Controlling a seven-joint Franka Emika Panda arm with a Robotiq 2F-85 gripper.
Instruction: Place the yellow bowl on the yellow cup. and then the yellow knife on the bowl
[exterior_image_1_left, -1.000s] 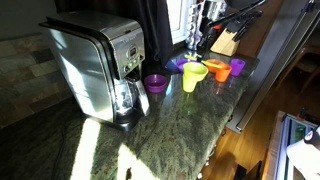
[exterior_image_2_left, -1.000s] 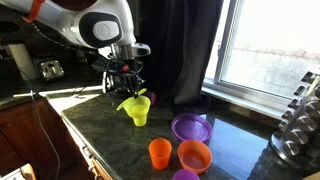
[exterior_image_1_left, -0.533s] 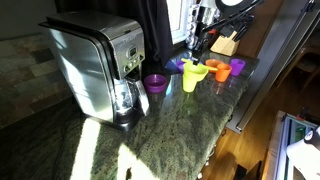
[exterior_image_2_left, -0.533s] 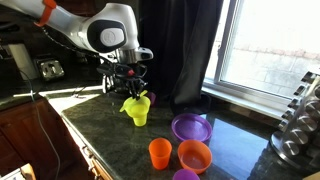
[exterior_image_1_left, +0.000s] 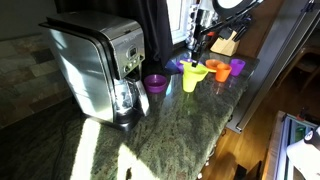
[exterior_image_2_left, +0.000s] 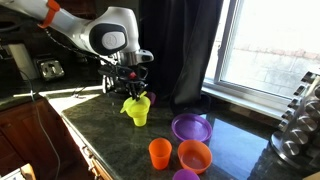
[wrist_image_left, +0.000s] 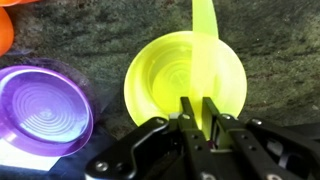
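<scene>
My fingers are down at bowl height and the yellow knife lies across the bowl's far rim (wrist_image_left: 205, 38), so my gripper needs to let go of the knife.
In the wrist view the yellow bowl (wrist_image_left: 160, 75) lies straight below my gripper (wrist_image_left: 198, 103). The yellow knife (wrist_image_left: 205, 40) is a thin lime strip running from between my fingers across the bowl's right half and past its far rim. My gripper is shut on the knife's near end. In both exterior views the bowl (exterior_image_2_left: 136, 102) sits on top of the yellow cup (exterior_image_2_left: 138, 117), with my gripper (exterior_image_2_left: 132, 88) just above it. The cup (exterior_image_1_left: 191, 81) stands on the dark stone counter.
A purple dish (wrist_image_left: 40, 105) lies left of the bowl; in an exterior view a purple plate (exterior_image_2_left: 191, 127), an orange cup (exterior_image_2_left: 160, 153) and an orange bowl (exterior_image_2_left: 194, 156) stand nearby. A steel coffee machine (exterior_image_1_left: 95, 65), a purple bowl (exterior_image_1_left: 155, 83) and a knife block (exterior_image_1_left: 226, 42) share the counter.
My gripper, with the knife in it, has come down a little closer over the bowl. Bowl and cup have not moved.
</scene>
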